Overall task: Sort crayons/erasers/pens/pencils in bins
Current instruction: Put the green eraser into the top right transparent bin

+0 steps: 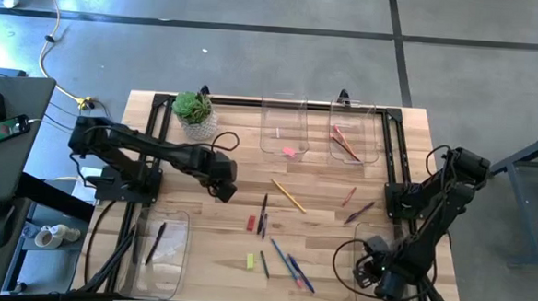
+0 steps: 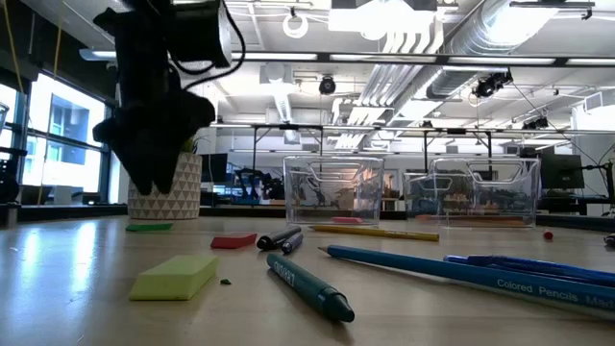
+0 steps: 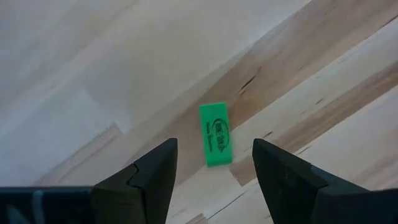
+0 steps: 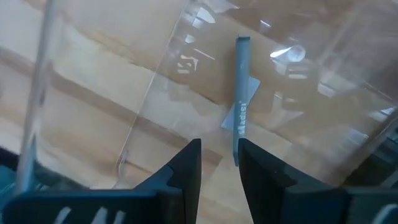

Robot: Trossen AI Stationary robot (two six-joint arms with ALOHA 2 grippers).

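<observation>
My left fingers are above the green eraser [image 3: 215, 134] in the left wrist view, so it isn't time to close yet. I should lower my left gripper first, then close it on the eraser.
A green eraser [image 3: 215, 134] lies flat on the wooden table, also low in the low view [image 2: 149, 227]. My left gripper [image 3: 214, 165] hangs open above it, one finger to each side, touching nothing; it sits left of centre in the high view [image 1: 221, 180]. My right gripper [image 4: 219, 165] is over the near right bin [image 1: 387, 267], its fingers a little apart and empty. A grey-blue stick [image 4: 241, 112] lies on that bin's floor. A yellow pencil [image 1: 288, 196], a red eraser [image 1: 250, 223] and a yellow-green eraser [image 1: 250, 260] lie mid-table.
Two far bins hold a pink eraser [image 1: 289, 152] and reddish sticks [image 1: 346, 143]. The near left bin [image 1: 158, 246] holds a dark stick. Dark pens [image 1: 264, 215], blue and teal sticks [image 1: 291, 262] and purple-red sticks [image 1: 358, 209] lie loose. A potted plant [image 1: 195, 110] stands far left.
</observation>
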